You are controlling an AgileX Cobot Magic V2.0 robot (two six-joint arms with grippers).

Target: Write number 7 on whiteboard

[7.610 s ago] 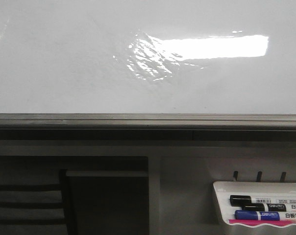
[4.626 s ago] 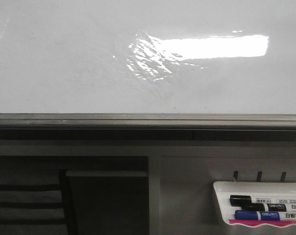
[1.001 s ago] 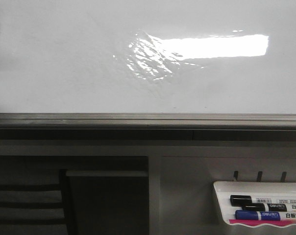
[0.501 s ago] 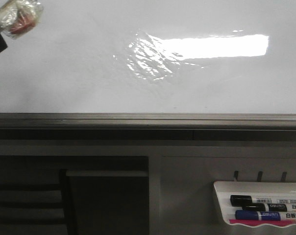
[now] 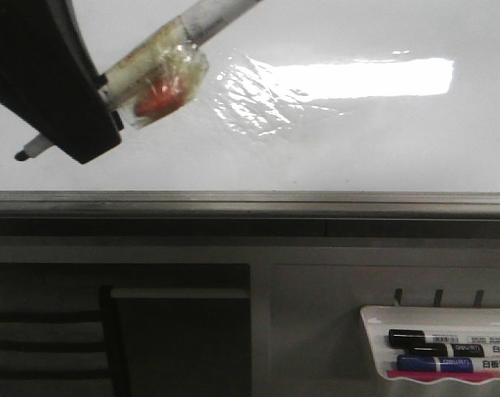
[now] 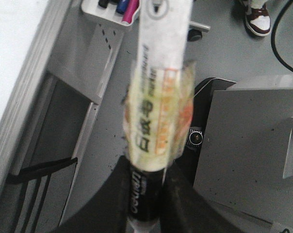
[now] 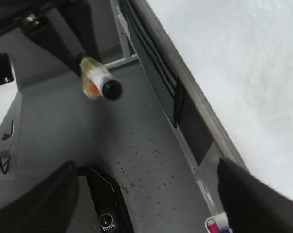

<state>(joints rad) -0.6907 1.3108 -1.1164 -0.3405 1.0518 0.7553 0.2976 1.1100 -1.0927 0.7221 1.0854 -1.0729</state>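
My right gripper grabs the marker by its taped body [image 5: 159, 73] next, since my left gripper's fingers cover the marker close behind its tip.
The whiteboard [image 5: 333, 153] is glossy white with a bright rectangular glare and a grey edge rail [image 5: 250, 203]; no number 7 shows on it. My left gripper [image 5: 84, 116] is at the board's upper left, shut on a white marker [image 5: 151, 70] wrapped in clear tape with a red patch. The marker's dark tip [image 5: 22, 155] points down-left, well away from the board. In the left wrist view the fingers [image 6: 144, 199] clamp the marker's black barrel [image 6: 158, 97]. My right gripper [image 7: 144, 204] is open and empty; it sees the held marker [image 7: 98, 82] and the board [image 7: 243, 63].
A small white marker tray [image 5: 374, 331] hangs below the rail at the lower right, holding a black marker [image 5: 424, 337] and a blue marker [image 5: 432, 362]. Dark shelving [image 5: 175, 339] sits under the board. Grey floor and a robot base [image 6: 243, 141] lie below.
My left gripper with the taped marker has come into the front view from the upper left, moving right and down across the board. The board surface and tray are unchanged.
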